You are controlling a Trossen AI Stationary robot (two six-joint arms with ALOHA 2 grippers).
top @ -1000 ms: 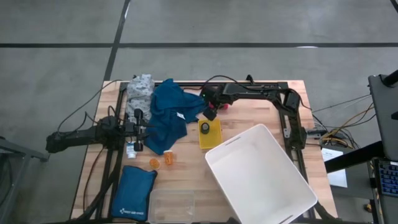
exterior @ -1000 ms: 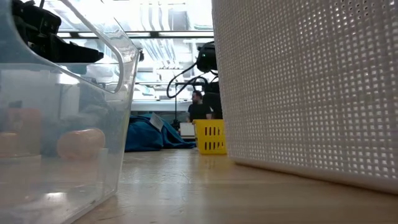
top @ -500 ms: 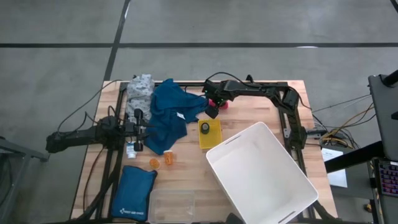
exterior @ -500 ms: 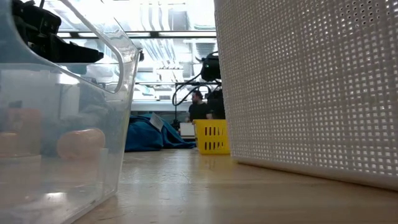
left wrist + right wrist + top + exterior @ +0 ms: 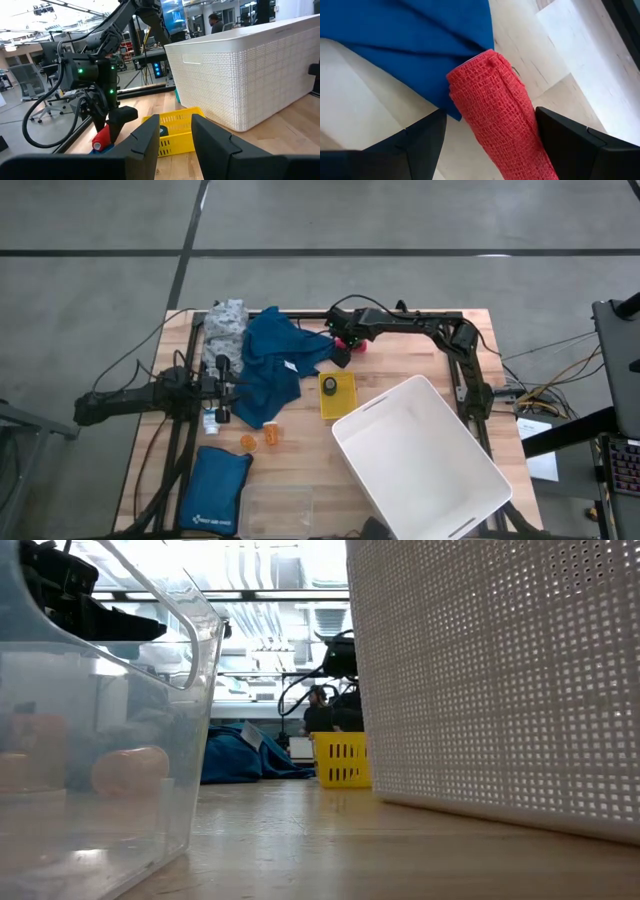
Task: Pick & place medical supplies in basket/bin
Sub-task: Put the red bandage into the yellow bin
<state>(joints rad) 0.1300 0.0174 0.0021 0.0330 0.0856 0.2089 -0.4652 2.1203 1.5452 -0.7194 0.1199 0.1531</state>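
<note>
The pink bandage roll needs to be grabbed next by its curved sides with my right gripper, so that it can fill the small yellow basket (image 5: 343,402).
My right gripper (image 5: 345,348) is open near the table's far edge, and a pink bandage roll (image 5: 492,115) lies lengthwise between its fingers, the roll's far end at the edge of the blue cloth garment (image 5: 272,365). In the left wrist view the roll (image 5: 101,140) stands tilted under that gripper. A dark roll (image 5: 328,385) sits in the small yellow basket (image 5: 343,402). The grey dotted cloth (image 5: 228,323) lies at the far left. Two orange pill bottles (image 5: 260,439) and a small white bottle (image 5: 212,418) lie near my open left gripper (image 5: 226,388), which waits at the left. My right gripper comes at the pink roll slanting down, fingers along its length. Table shows between one finger (image 5: 422,142) and the roll's side (image 5: 470,120). The other finger (image 5: 572,142) is right at the roll's edge; whether it touches, I cannot tell.
A large white perforated bin (image 5: 420,460) fills the near right. A clear plastic container (image 5: 275,508) and a blue padded pouch (image 5: 215,492) lie at the near left. A dark frame (image 5: 430,315) and cables run along the far edge.
My right gripper has moved a little toward the far edge, away from the yellow basket and onto the pink roll. My left arm has kept still.
</note>
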